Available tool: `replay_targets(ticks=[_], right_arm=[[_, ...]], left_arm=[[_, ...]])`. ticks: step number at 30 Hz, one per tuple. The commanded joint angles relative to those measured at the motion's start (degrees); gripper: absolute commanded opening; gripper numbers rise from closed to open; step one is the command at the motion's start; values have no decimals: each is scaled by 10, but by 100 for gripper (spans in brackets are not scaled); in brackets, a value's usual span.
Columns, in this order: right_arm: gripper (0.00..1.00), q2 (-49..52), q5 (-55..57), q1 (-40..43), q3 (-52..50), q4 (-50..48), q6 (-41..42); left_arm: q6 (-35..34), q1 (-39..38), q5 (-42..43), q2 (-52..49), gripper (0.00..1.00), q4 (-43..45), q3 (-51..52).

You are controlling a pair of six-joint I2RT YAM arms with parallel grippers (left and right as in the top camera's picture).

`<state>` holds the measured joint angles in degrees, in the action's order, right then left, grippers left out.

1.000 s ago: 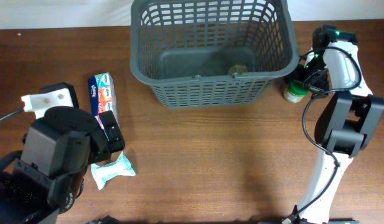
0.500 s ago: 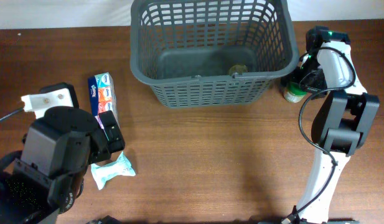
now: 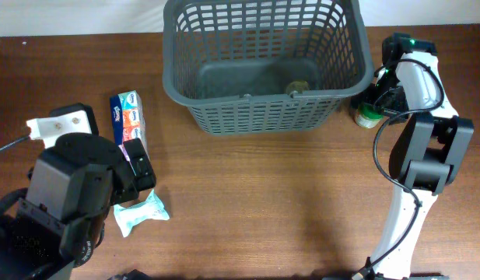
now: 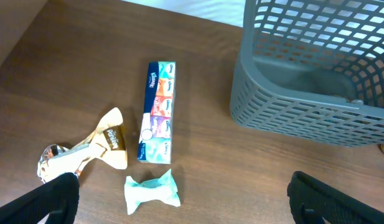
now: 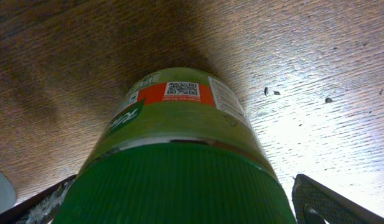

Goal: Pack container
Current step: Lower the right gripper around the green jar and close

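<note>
I should close my right gripper on the lid now, because its fingers are on either side of the jar's green lid.
The container is a large dark grey lattice basket at the back middle of the table; it also shows in the left wrist view. A small gold tin can lies inside it. A green-lidded jar stands just right of the basket. My right gripper is low over the jar, and in the right wrist view the jar fills the space between the open fingers. My left gripper is open and empty, above the table at front left.
A long multicoloured tissue pack lies left of the basket, also in the left wrist view. A teal packet lies in front of it. A gold and white wrapper lies further left.
My right gripper has shifted slightly left, closer over the green-lidded jar, then held still. The left arm has not moved.
</note>
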<state>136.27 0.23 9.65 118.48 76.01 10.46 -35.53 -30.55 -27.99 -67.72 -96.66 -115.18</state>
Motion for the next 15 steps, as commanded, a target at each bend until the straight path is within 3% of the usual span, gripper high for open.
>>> replay_targets(ticks=[1, 4, 10, 15], right_arm=[[99, 10, 9, -8, -7, 0, -2], [99, 10, 9, -8, -7, -1, -2], [83, 10, 9, -8, -7, -4, -2], [58, 10, 9, -8, -7, -4, -1]], left_arm=[[9, 3, 2, -1, 100, 0, 1], [9, 3, 2, -1, 100, 0, 1], [9, 3, 2, -1, 99, 0, 1], [9, 3, 2, -1, 100, 0, 1]])
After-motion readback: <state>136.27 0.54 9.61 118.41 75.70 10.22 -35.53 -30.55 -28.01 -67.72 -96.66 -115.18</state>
